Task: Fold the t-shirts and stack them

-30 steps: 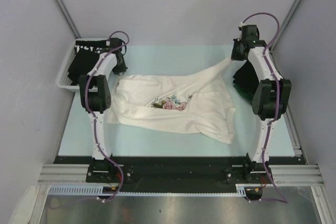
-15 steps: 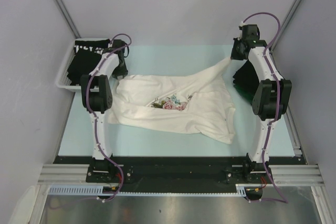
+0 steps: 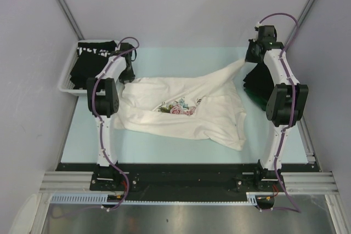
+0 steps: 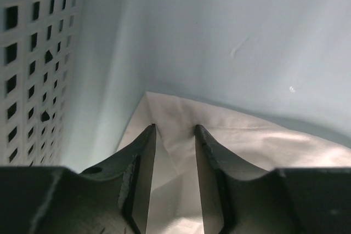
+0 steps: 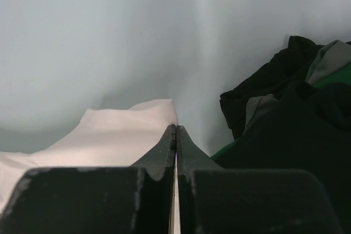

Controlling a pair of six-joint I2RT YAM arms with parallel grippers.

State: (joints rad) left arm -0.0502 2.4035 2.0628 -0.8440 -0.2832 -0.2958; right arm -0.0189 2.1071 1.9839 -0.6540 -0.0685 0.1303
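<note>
A fold near the white t-shirt's corner [image 3: 128, 83] [image 4: 175, 133] lies between the left gripper's open fingers, so the gripper needs to close on it, and closing now would hold that corner.
The white t-shirt with the floral print [image 3: 186, 110] lies crumpled and spread in the middle of the table. My right gripper [image 3: 251, 57] is at the far right, shut on a corner of it that is stretched out towards that side. In the right wrist view the jaws [image 5: 175, 127] are pressed together with a sliver of white cloth [image 5: 120, 135] between them. My left gripper [image 3: 128, 74] is at the shirt's far left corner. In the left wrist view it [image 4: 175, 130] is open, with its fingers either side of a fold of the white cloth [image 4: 247, 141].
A pile of black and dark green shirts [image 3: 255, 83] lies at the far right beside the right gripper, also in the right wrist view [image 5: 296, 135]. The white mesh basket [image 3: 67, 80] at the far left holds a black shirt with white lettering [image 3: 90, 58]; its wall [image 4: 33, 53] is close to the left gripper.
The right gripper has moved slightly farther back and right, pulling the shirt corner with it. The left gripper has shifted a little onto the shirt's far left corner.
</note>
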